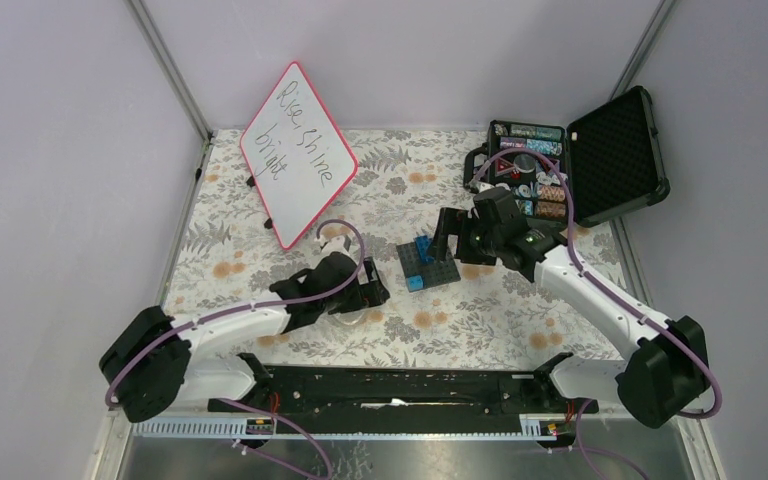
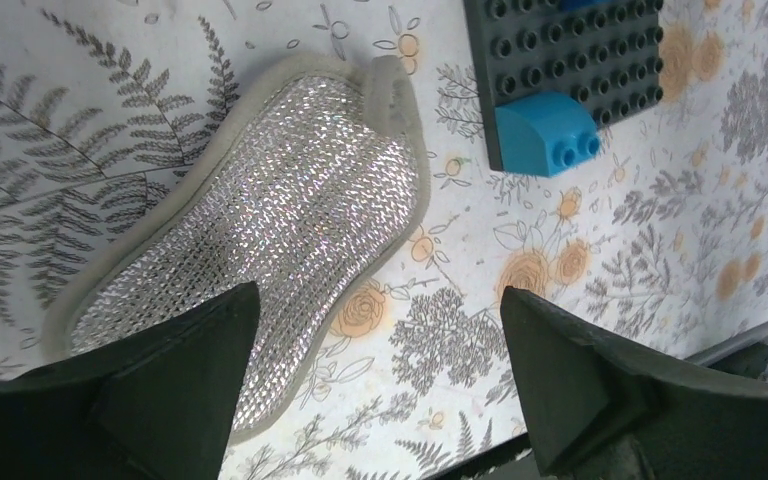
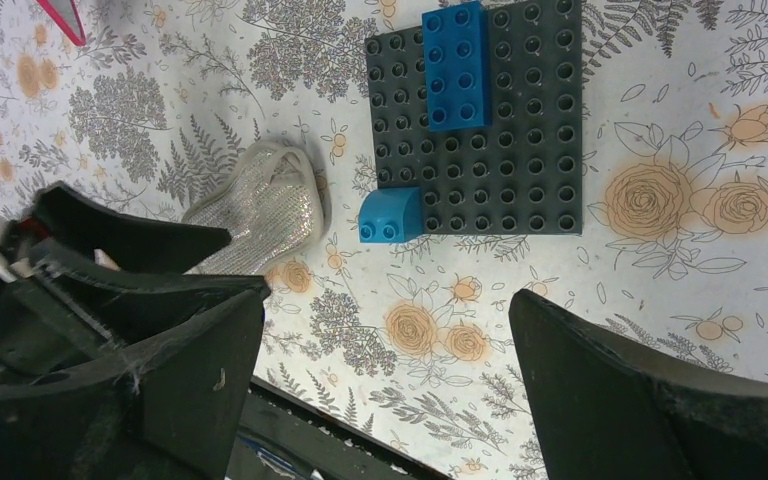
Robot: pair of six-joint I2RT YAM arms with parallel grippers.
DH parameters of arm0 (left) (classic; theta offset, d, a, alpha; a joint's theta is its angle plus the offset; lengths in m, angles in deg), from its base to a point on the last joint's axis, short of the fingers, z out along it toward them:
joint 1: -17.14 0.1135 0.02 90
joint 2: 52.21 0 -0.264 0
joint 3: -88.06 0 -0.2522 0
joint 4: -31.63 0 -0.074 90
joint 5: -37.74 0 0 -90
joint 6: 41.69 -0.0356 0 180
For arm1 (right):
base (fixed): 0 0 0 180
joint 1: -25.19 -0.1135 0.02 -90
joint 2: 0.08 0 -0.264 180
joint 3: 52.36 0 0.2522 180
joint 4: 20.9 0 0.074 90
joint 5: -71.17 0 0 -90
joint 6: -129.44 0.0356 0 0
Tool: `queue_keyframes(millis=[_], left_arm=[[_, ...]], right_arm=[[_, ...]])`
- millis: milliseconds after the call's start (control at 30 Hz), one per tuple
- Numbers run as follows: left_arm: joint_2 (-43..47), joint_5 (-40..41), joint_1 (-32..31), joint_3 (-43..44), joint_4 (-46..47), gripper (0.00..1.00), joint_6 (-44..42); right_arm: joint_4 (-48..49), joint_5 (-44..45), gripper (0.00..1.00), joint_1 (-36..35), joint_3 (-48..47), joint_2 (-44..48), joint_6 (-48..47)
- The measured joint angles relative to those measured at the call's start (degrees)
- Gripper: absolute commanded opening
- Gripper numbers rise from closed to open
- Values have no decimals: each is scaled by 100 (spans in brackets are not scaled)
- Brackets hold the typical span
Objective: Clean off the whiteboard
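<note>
Next, my left gripper reaches the silver pad and grabs its grey side rim (image 2: 348,290), so the pad's broad face stays free to erase the whiteboard.
The whiteboard (image 1: 297,152), red-framed with black handwriting, leans tilted at the back left; its red corner (image 3: 65,15) shows in the right wrist view. A glittery silver pad (image 2: 260,230) with a grey rim lies flat on the floral cloth. My left gripper (image 2: 378,290) hovers open over the pad's near end, one finger above the pad and the other over bare cloth. It holds nothing. In the top view the left gripper (image 1: 370,290) sits right of the board's lower corner. My right gripper (image 3: 388,297) is open and empty near the brick plate.
A dark baseplate (image 1: 428,262) with blue bricks (image 3: 457,65) lies between the grippers. An open black case (image 1: 580,165) holding small items stands at the back right. Grey walls close in the table on three sides.
</note>
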Motion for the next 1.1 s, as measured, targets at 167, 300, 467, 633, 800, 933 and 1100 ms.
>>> queue_keyframes(millis=[167, 300, 467, 633, 800, 933, 1100], left_arm=[[328, -83, -7, 745, -1156, 99, -813], [136, -131, -289, 1344, -1766, 99, -1327], [-986, -103, -732, 1991, -2511, 99, -2074], [-1860, 11, -750, 2487, -3073, 99, -2763], [-2009, 214, -732, 2667, -3324, 93, -3202], [-2129, 354, -627, 2691, -3311, 85, -3427], [-2363, 616, -533, 2691, -3239, 74, -3469]], right_arm=[[122, 17, 99, 0, 175, 168, -46], [216, 11, 100, 0, 175, 177, -98], [273, -4, 100, 0, 177, 205, -151], [304, -26, 100, 0, 247, 494, -212], [319, 20, 100, 0, 407, 962, -234], [326, 166, 99, 0, 520, 1246, -262], [354, 339, 100, 0, 629, 1412, -321]])
